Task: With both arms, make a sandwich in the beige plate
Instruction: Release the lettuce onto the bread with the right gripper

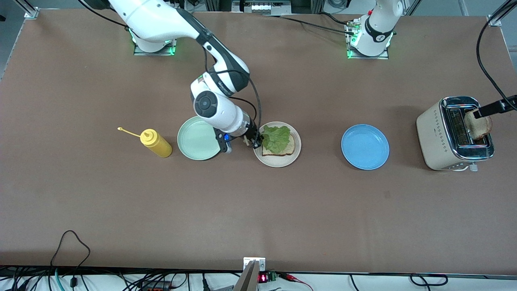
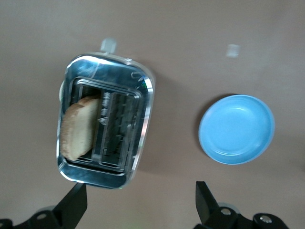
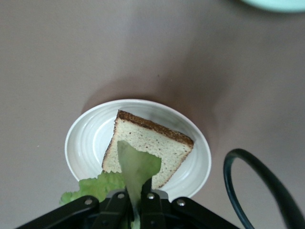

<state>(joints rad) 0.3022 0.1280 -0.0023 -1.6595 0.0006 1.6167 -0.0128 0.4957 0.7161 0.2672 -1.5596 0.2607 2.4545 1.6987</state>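
The toaster slot covers the lower part of the slice, so next my left gripper will grab the toast slice by its exposed top edge [image 1: 485, 124] [image 2: 72, 128].
The beige plate [image 1: 291, 158] lies mid-table with one toast slice [image 1: 289, 151] on it and a green lettuce leaf [image 1: 277, 138] held in the air above the slice. My right gripper [image 1: 255, 141] is at the plate's rim toward the right arm's end. In the right wrist view it [image 3: 136, 196] is shut on the lettuce leaf's pale stem [image 3: 136, 164], over the toast [image 3: 164, 140] and plate [image 3: 83, 138]. A second toast slice [image 1: 478, 125] stands in the toaster's slot [image 2: 78, 126]. My left gripper [image 1: 499, 106] hangs open over the toaster, empty, with fingertips [image 2: 74, 205] wide apart.
The cream and chrome toaster [image 1: 438, 135] stands at the left arm's end and shows in the left wrist view [image 2: 140, 95]. A blue plate [image 1: 364, 146] [image 2: 237, 129] lies between toaster and beige plate. A mint green plate [image 1: 198, 138] and a yellow squeeze bottle [image 1: 156, 143] lie toward the right arm's end.
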